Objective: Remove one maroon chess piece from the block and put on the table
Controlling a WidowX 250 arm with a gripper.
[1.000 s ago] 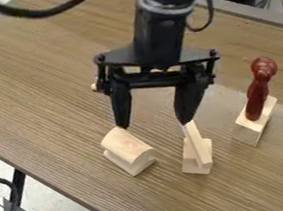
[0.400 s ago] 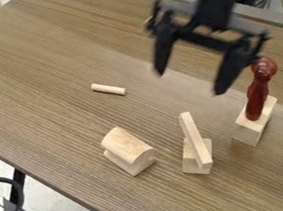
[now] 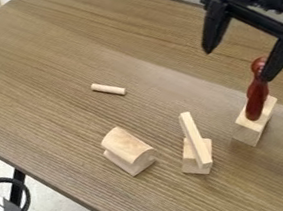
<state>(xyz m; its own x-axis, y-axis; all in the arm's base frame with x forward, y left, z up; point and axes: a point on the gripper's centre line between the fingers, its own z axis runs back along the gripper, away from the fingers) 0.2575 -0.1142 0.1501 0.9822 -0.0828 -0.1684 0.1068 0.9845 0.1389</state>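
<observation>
The maroon chess piece should be grabbed by its top next, so that my gripper can take one piece off the block and stand it on the tabletop.
My gripper point(image 3: 239, 65) hangs at the upper right, open, with nothing between its fingers. Its right fingertip overlaps the upper part of the maroon chess piece point(image 3: 257, 98) in the view; whether they touch I cannot tell. The maroon piece stands on a pale wooden block point(image 3: 249, 131) at the right of the table point(image 3: 52, 76). Whether it is one piece or two stacked, I cannot tell.
A rounded wooden piece on a block point(image 3: 128, 150) is at lower centre-left. Right of it, a thin wooden bar point(image 3: 195, 139) leans on a small block point(image 3: 188, 158). A short dowel point(image 3: 108, 89) lies farther back.
From above the middle blocks, my gripper has moved right and up in the view to beside the maroon piece, uncovering the dowel. The blocks and maroon piece have stayed put.
</observation>
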